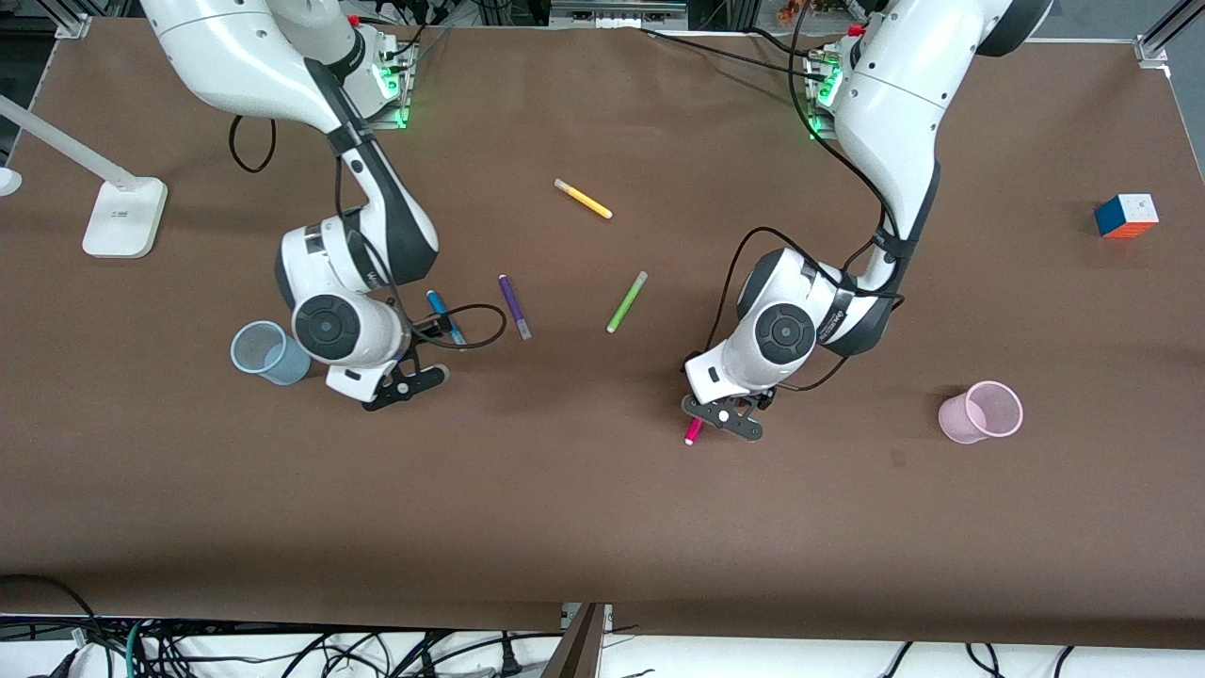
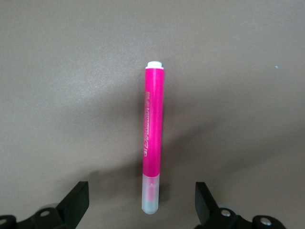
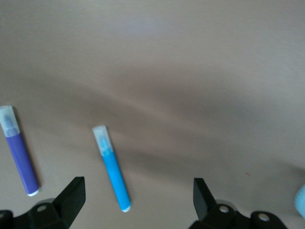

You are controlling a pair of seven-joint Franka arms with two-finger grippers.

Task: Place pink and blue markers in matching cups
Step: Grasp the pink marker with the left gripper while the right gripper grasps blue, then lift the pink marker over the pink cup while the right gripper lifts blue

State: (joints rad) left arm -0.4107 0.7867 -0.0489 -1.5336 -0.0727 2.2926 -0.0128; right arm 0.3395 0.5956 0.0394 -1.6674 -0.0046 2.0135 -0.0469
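Observation:
My right gripper grabs the blue marker (image 1: 440,306) by its clear cap next, for the pale blue cup (image 1: 268,353).
The pink marker (image 1: 693,431) lies on the brown table under my left gripper (image 1: 723,416). In the left wrist view the marker (image 2: 152,138) lies flat with its pale cap between the open fingers of the left gripper (image 2: 142,202), untouched. The blue marker (image 1: 444,315) lies on the table by my right gripper (image 1: 405,384). In the right wrist view it (image 3: 113,171) lies just ahead of the open, empty right gripper (image 3: 138,200). The pale blue cup (image 1: 268,353) stands beside the right gripper, its edge showing in the right wrist view (image 3: 300,200). The pale pink cup (image 1: 981,412) stands toward the left arm's end.
A dark purple pen (image 1: 514,306) lies beside the blue marker and shows in the right wrist view (image 3: 19,160). A lime green pen (image 1: 626,301) and a yellow pen (image 1: 583,199) lie mid-table. A colour cube (image 1: 1126,216) and a white lamp base (image 1: 122,217) sit at the table's ends.

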